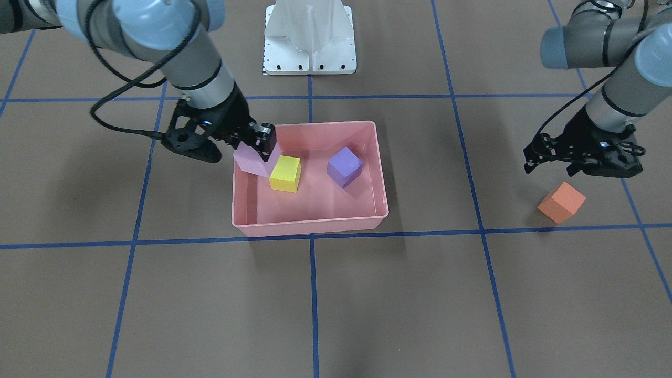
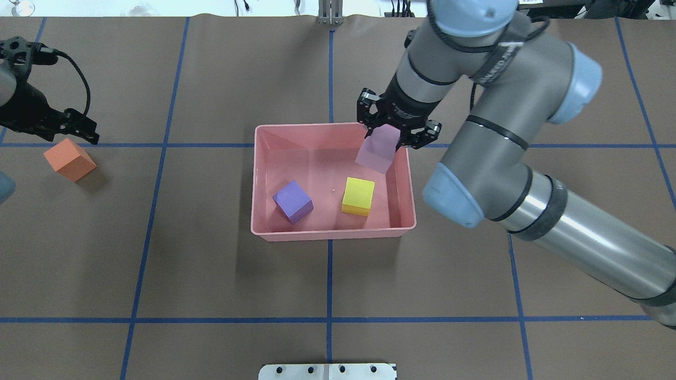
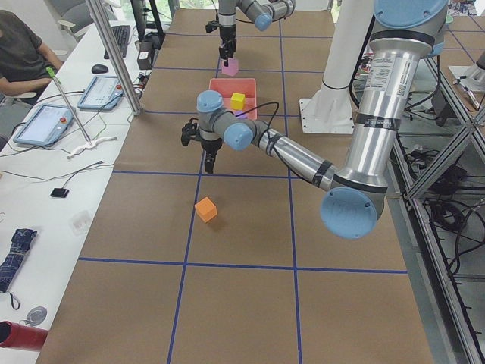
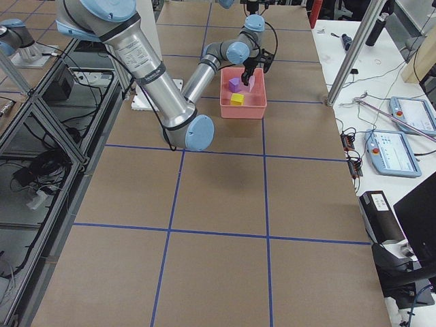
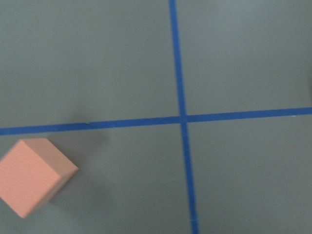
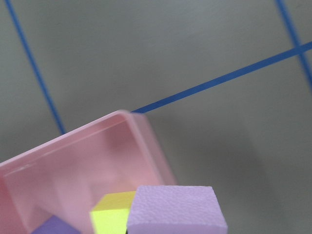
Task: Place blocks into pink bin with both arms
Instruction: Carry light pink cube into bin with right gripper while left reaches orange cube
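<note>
My right gripper holds the light pink block with its edge across the pink bin's side rim, so I should move the block inside the bin's sides before releasing it.
The pink bin (image 1: 310,228) (image 2: 332,235) stands mid-table. The yellow block (image 1: 285,173) (image 2: 358,196) and the purple block (image 1: 344,166) (image 2: 292,201) lie inside it. My right gripper (image 1: 258,147) (image 2: 393,132) is shut on the light pink block (image 1: 252,160) (image 2: 377,149) and holds it tilted over the bin's corner, beside the yellow block; the right wrist view shows this block (image 6: 175,212) above the bin's rim (image 6: 73,146). The orange block (image 1: 560,202) (image 2: 68,159) (image 5: 31,175) lies on the table. My left gripper (image 1: 548,164) (image 2: 79,129) is open and empty, above and just beyond it.
The white base pedestal (image 1: 310,37) stands at the robot's side of the table. Blue tape lines (image 2: 328,319) cross the brown table. A side bench with tablets (image 3: 45,121) and a seated person (image 3: 23,53) runs along the operators' side.
</note>
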Robot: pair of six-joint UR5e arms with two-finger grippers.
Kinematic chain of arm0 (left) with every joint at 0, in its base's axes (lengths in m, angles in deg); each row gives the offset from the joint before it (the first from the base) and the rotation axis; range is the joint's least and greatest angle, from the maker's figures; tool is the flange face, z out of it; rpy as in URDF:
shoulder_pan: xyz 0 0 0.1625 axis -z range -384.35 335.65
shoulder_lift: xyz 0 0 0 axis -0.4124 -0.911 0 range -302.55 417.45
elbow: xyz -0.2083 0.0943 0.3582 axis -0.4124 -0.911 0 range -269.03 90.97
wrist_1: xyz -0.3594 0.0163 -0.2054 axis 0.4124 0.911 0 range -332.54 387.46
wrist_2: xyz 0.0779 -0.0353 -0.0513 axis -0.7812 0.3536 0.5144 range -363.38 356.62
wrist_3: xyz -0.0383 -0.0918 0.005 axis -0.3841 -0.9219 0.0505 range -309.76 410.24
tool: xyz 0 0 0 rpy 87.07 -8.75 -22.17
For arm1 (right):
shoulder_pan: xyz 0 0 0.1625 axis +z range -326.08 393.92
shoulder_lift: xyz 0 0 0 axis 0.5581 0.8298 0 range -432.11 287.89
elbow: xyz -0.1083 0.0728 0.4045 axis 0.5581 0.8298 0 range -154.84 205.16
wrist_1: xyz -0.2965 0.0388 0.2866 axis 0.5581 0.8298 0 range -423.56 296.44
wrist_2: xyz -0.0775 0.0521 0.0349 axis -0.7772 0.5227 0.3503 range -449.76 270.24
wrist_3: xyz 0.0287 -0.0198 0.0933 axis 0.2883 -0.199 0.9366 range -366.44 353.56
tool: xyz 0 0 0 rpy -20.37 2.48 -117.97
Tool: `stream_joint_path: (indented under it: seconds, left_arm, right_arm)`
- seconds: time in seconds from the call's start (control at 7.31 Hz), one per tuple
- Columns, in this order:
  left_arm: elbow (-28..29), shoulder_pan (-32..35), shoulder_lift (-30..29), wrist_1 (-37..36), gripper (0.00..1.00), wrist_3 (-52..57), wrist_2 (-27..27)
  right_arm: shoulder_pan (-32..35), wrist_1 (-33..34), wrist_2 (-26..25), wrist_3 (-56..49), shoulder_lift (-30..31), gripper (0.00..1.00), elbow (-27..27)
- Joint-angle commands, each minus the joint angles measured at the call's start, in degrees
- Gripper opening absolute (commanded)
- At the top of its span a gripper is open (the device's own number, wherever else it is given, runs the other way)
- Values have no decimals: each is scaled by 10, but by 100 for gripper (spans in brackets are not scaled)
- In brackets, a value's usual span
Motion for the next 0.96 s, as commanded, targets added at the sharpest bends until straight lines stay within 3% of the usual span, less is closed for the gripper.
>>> stream_joint_path:
  seconds: [0.0,0.14,0.41,0.55,0.68,0.82]
  left_arm:
    - [69,35,-1,28,100,40,20]
    - [81,36,-2,28,100,39,19]
    - [118,35,-15,25,100,21,19]
    - [142,34,-43,25,100,-53,19]
    - [149,31,-43,21,100,-90,19]
    - [159,30,-43,23,100,-174,20]
  right_arm:
    - [-44,-68,-54,58,-54,0,89]
    - [-54,-129,-71,95,-70,0,141]
    - [-64,-139,-90,97,-99,0,189]
    - [-65,-139,-94,98,-98,34,189]
    - [-65,-139,-107,98,-99,99,189]
    - [-65,-140,-114,98,-99,100,189]
